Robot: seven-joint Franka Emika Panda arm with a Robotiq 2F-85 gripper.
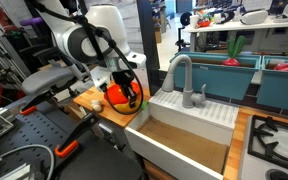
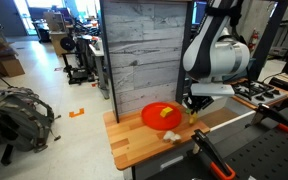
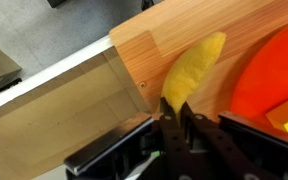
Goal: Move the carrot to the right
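Note:
The carrot would end up on the counter beside the red plate, as flat wood is close below, so I need to open my gripper now.
The carrot point(image 3: 196, 62) is a yellow-orange tapered piece lying over the wooden counter point(image 3: 174, 35), between the sink and the red plate point(image 3: 274, 70). My gripper point(image 3: 174, 112) is shut on the carrot's near end, with both black fingers pinching it. In both exterior views the gripper point(image 2: 194, 108) point(image 1: 132, 96) hangs low over the counter, just beside the red plate point(image 2: 154, 117) point(image 1: 114, 96). The carrot shows there as a small yellow piece at the gripper's tips. Another yellow piece point(image 2: 166, 113) lies on the plate.
A white sink point(image 1: 189, 110) with a grey faucet point(image 1: 180, 72) adjoins the counter; its rim point(image 3: 64, 68) shows in the wrist view. A small pale cream lump point(image 2: 170, 137) lies on the counter in front of the plate. A stove point(image 1: 276, 140) stands beyond the sink.

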